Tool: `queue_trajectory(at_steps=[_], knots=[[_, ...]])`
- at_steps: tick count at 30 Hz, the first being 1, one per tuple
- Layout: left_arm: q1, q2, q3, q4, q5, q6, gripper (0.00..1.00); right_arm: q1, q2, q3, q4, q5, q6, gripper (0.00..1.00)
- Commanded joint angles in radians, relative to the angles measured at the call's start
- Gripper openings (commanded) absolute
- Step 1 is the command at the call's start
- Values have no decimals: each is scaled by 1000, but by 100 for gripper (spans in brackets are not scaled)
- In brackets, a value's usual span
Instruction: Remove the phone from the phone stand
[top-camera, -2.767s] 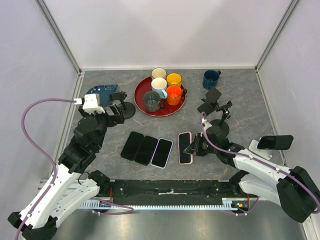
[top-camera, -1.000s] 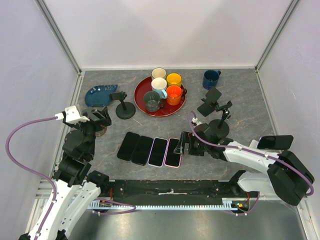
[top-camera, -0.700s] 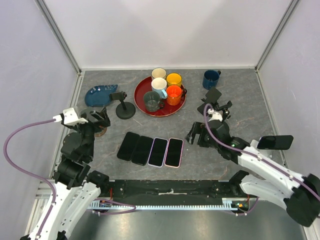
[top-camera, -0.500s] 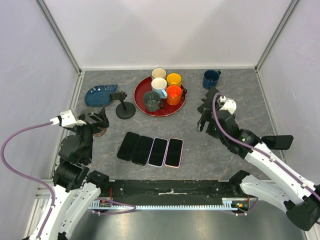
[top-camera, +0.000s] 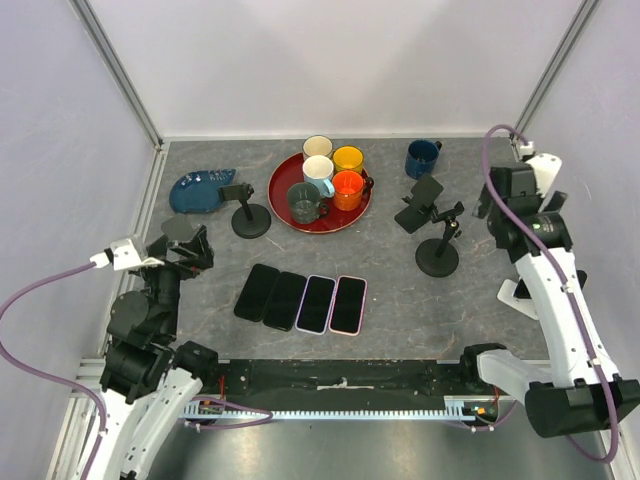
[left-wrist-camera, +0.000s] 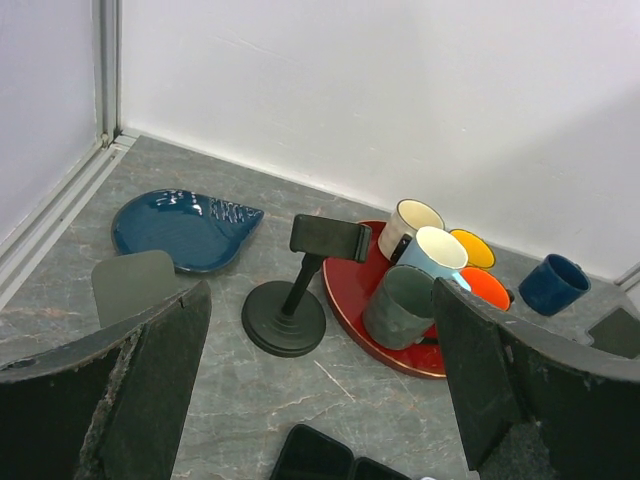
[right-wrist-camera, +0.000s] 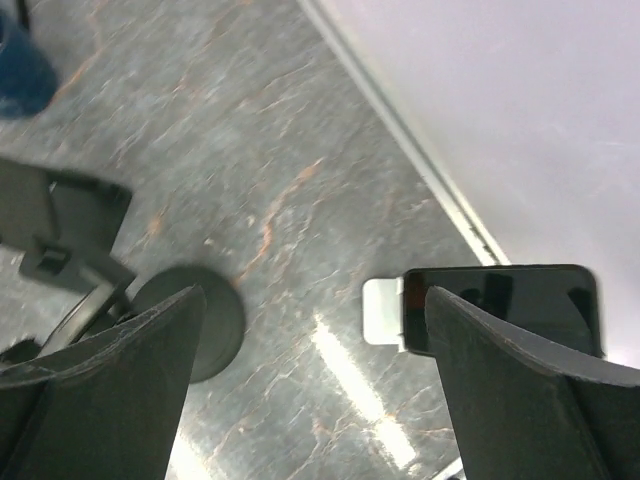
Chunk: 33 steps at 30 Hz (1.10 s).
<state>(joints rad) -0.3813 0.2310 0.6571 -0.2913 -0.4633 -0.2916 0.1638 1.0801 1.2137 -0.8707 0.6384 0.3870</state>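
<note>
The opposite edge stays free to leave the stand. My right gripper will grab the black phone (right-wrist-camera: 505, 305) by its exposed edge (right-wrist-camera: 592, 309) next, with my fingers across its thickness.
A black phone (right-wrist-camera: 505, 305) lies sideways on a small white phone stand (right-wrist-camera: 382, 312) near the right wall. In the top view only a corner of the white stand (top-camera: 512, 293) shows, and my right arm hides the phone. My right gripper (right-wrist-camera: 315, 300) hangs open high above the floor between that stand and a black stand's base (right-wrist-camera: 195, 335). Its right finger is over the phone's edge and holds nothing. From above, the right gripper (top-camera: 493, 208) is at the far right. My left gripper (left-wrist-camera: 320, 295) is open and empty at the near left (top-camera: 185, 252).
Several phones (top-camera: 300, 300) lie in a row at the front middle. Two black clamp stands (top-camera: 437, 255) (top-camera: 249, 218) stand empty. A red tray (top-camera: 285, 205) holds several mugs. Also here are a blue mug (top-camera: 422, 157), a blue dish (top-camera: 200, 190) and a flat grey plate with straight sides and rounded corners (top-camera: 178, 228).
My right arm left the last phone in the row, rose and swung to the far right above the white stand. My left arm drew back toward the near left.
</note>
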Motion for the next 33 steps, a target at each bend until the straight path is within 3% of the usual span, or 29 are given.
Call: queue_trajectory(at_steps=[1,8,11,19,33], knots=[[-27,-41,-11,11,-8,-12,97,-143,32,122,-63,14,-27,98],[-168,-91,-31,12,-43,2,97,-394,110,176,-97,-72,21,98],[-198,-128,-42,4,-70,6,97,-469,118,153,-111,-25,12,98],[-271,-185,-48,11,-86,14,97,-645,153,63,-110,-83,3,98],[-314,-216,-53,9,-89,19,97,-776,129,-77,-42,-190,-5,96]])
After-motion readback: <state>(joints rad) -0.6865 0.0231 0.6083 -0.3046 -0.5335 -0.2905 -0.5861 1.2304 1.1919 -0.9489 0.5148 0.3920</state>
